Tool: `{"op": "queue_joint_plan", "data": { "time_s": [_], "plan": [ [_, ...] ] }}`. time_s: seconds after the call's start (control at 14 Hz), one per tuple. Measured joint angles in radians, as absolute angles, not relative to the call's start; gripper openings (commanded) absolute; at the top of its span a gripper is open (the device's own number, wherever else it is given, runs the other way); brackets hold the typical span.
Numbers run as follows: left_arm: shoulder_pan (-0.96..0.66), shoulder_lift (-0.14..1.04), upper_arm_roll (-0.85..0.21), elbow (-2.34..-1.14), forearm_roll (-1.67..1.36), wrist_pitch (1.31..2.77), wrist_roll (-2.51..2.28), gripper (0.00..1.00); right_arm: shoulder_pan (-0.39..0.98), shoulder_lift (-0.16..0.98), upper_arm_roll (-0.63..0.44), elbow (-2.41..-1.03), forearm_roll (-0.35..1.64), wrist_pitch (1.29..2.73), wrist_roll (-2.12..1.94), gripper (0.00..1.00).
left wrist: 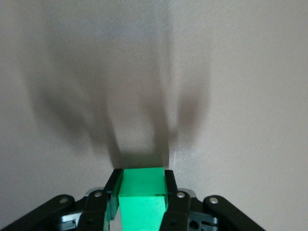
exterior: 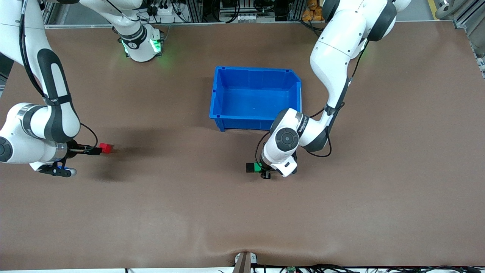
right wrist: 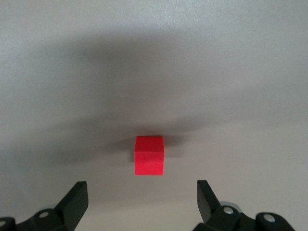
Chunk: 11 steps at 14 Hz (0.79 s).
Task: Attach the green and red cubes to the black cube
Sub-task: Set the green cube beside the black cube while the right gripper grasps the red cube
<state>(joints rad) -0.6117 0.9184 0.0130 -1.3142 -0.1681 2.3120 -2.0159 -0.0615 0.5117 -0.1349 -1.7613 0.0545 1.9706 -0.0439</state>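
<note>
The green cube (exterior: pixel 258 167) (left wrist: pixel 142 192) sits low on the tabletop with its side against the black cube, so my left gripper needs to open.
My left gripper (exterior: pixel 262 169) is shut on the green cube (exterior: pixel 258 167), low over the table near the blue bin. In the left wrist view the green cube (left wrist: pixel 142 192) fills the gap between the fingers (left wrist: pixel 113 185). Beside the green cube is the black cube; the front view shows it. The red cube (exterior: pixel 106 148) lies on the table toward the right arm's end. My right gripper (exterior: pixel 93 150) is open just short of it. In the right wrist view the red cube (right wrist: pixel 149 155) lies ahead of the right gripper (right wrist: pixel 140 185), not between its fingertips.
An empty blue bin (exterior: pixel 218 94) stands mid-table, farther from the front camera than the green cube. The left arm's wrist hangs near the bin's corner. Brown tabletop stretches between the two grippers and toward the front camera.
</note>
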Motion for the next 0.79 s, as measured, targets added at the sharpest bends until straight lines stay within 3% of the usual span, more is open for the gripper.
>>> {"op": "queue_joint_plan", "data": {
  "time_s": [0.14, 0.21, 0.79],
  "plan": [
    [-0.612, 0.918, 0.013, -1.313, -0.147, 2.312, -2.016, 0.64, -0.062, 0.519, -0.135, -1.77, 0.055, 1.996, -0.044, 1.0],
    [-0.612, 0.918, 0.013, -1.311, -0.141, 2.312, -2.016, 1.0, -0.062, 0.523, -0.135, -1.775, 0.055, 2.01, -0.044, 1.0],
    [-0.59, 0.837, 0.03, -1.273, -0.137, 2.166, -1.887, 1.0, -0.062, 0.564, -0.135, -1.803, 0.055, 2.098, -0.044, 1.0]
  ]
}}
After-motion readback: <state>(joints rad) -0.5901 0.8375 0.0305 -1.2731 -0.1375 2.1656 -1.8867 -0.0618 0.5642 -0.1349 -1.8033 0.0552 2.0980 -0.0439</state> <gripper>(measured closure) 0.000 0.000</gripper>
